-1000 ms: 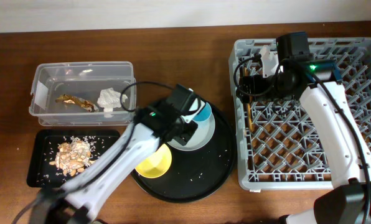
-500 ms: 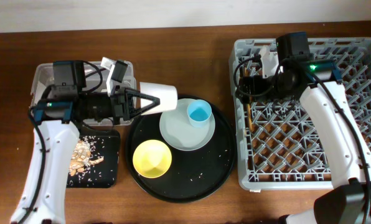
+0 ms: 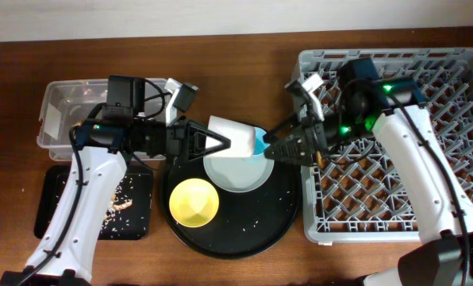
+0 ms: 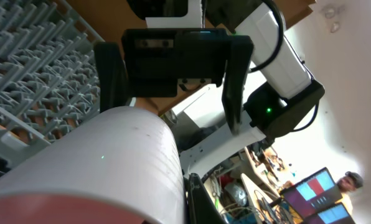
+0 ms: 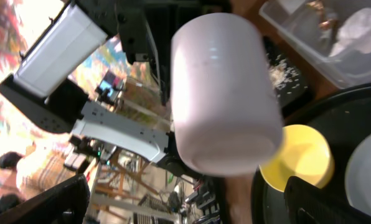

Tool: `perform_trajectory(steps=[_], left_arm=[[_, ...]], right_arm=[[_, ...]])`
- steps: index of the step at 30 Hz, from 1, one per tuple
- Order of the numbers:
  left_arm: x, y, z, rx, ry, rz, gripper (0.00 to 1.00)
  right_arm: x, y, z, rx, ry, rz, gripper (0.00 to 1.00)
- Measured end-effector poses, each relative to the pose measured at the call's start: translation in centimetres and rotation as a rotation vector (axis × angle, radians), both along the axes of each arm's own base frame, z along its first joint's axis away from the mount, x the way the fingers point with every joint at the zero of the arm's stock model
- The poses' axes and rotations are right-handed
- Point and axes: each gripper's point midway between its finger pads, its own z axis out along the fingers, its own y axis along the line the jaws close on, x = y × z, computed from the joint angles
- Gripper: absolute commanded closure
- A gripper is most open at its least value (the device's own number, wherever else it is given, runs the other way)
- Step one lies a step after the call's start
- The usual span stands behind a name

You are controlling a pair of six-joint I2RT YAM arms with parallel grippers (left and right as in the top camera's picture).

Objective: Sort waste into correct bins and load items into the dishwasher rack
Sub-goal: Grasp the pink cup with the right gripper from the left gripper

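Observation:
My right gripper grabs the pale pink cup (image 3: 235,137) by its closed base opposite my left gripper next. It takes the cup over for loading opening-first into the rack.
My left gripper (image 3: 222,142) is shut on the pale pink cup (image 3: 235,137), holding it on its side above the round black tray. One of its fingers (image 4: 198,200) presses the cup (image 4: 104,162). My right gripper (image 3: 268,148) stands open just right of the cup, jaws facing it and apart from it; in the right wrist view the cup (image 5: 223,93) fills the space ahead of the gripper (image 5: 192,208). The blue cup (image 3: 259,144) is half hidden behind them. The light-blue plate (image 3: 238,173) and yellow bowl (image 3: 194,201) lie on the round tray. The grey rack (image 3: 403,191) is at the right.
The clear tub (image 3: 60,111) at the back left holds a white tissue (image 5: 360,30) and gold foil (image 5: 322,17). The flat black tray (image 3: 50,214) holds food scraps (image 3: 119,205). The round black tray (image 3: 260,226) carries scattered grains. My left arm crosses the tub and the flat tray.
My left gripper has lifted the pink cup up over the round tray. My right gripper has left the rack's far left corner and come to face the cup, open.

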Motion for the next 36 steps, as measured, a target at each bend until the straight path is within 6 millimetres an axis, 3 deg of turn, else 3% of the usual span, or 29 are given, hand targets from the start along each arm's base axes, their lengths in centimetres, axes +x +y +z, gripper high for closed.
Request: perform_trajectory(steps=[7, 12, 14, 15, 16, 33, 36], left_arm=[[-0.9, -0.5, 0.6, 0.005, 0.054, -0.021, 1.0], [-1.6, -0.9, 1.3, 0.0, 0.023, -0.038, 1.0], [-1.6, -0.9, 1.3, 0.0, 0.021, -0.038, 1.0], [-1.6, -0.9, 1.3, 0.0, 0.018, -0.038, 1.0], [-1.6, -0.9, 1.4, -0.002, 0.014, -0.039, 1.0], [-1.6, -0.8, 1.5, -0.005, 0.008, -0.038, 1.0], [-1.4, -0.8, 1.3, 0.003, 0.002, -0.029, 1.0]], right_arm=[[-0.7, 0.7, -1.1, -0.06, -0.04, 0.039, 0.02], [-2.0, 3.1, -1.2, -0.049, -0.117, 0.127, 0.03], [-1.7, 3.3, -1.2, -0.045, -0.148, 0.129, 0.13], [-1.7, 3.3, -1.2, -0.045, -0.153, 0.129, 0.25], [-1.6, 3.3, -1.2, -0.046, -0.159, 0.13, 0.27], [1.0, 4.0, -0.6, -0.006, -0.345, 0.108, 0.23], [1.5, 4.3, -0.3, -0.006, -0.301, 0.086, 0.33]])
